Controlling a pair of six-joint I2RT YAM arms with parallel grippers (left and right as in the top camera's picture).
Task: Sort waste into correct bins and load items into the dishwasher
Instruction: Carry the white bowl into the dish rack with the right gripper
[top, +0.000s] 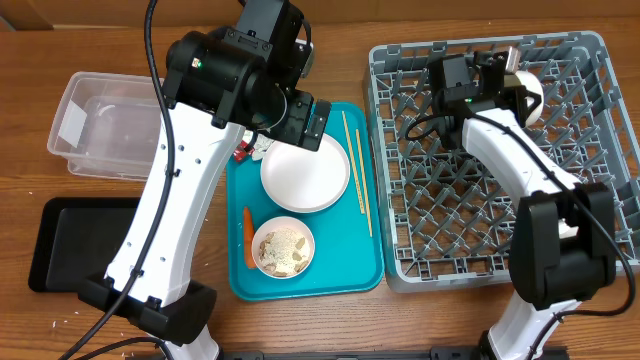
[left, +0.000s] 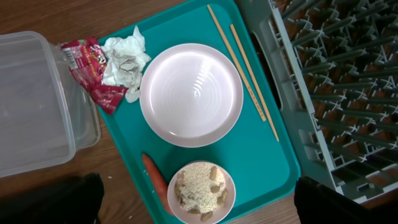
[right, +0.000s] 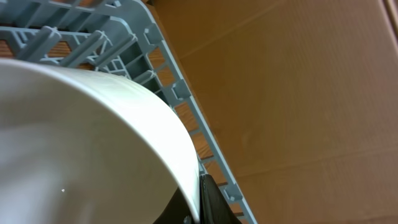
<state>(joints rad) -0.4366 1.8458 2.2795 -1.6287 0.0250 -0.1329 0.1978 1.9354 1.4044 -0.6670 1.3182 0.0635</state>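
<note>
My right gripper holds the white bowl over the pegs inside the rack's rim. It should let go of the bowl, because the bowl would land in the rack (top: 490, 160) if I opened now.
My left gripper (top: 310, 122) (left: 199, 208) is open and empty, high above the teal tray (left: 261, 162). On the tray lie a white-pinkish plate (top: 305, 175) (left: 191, 94), two chopsticks (top: 357, 170) (left: 245, 71), a red snack wrapper (left: 90, 71), crumpled white paper (left: 124, 59), a carrot piece (top: 247, 235) (left: 155, 177) and a small bowl of beige food scraps (top: 283, 247) (left: 200, 191). My right gripper (top: 515, 90) (right: 199, 196) is shut on the rim of a white bowl (top: 530, 95) (right: 81, 137) over the far side of the grey dish rack (top: 490, 160) (right: 180, 93).
A clear plastic tub (top: 100, 125) (left: 31, 106) stands left of the teal tray. A shallow black tray (top: 75, 240) lies at the front left. The rack (left: 336, 93) sits just to the right of the teal tray. The left arm's white link crosses the table's left half.
</note>
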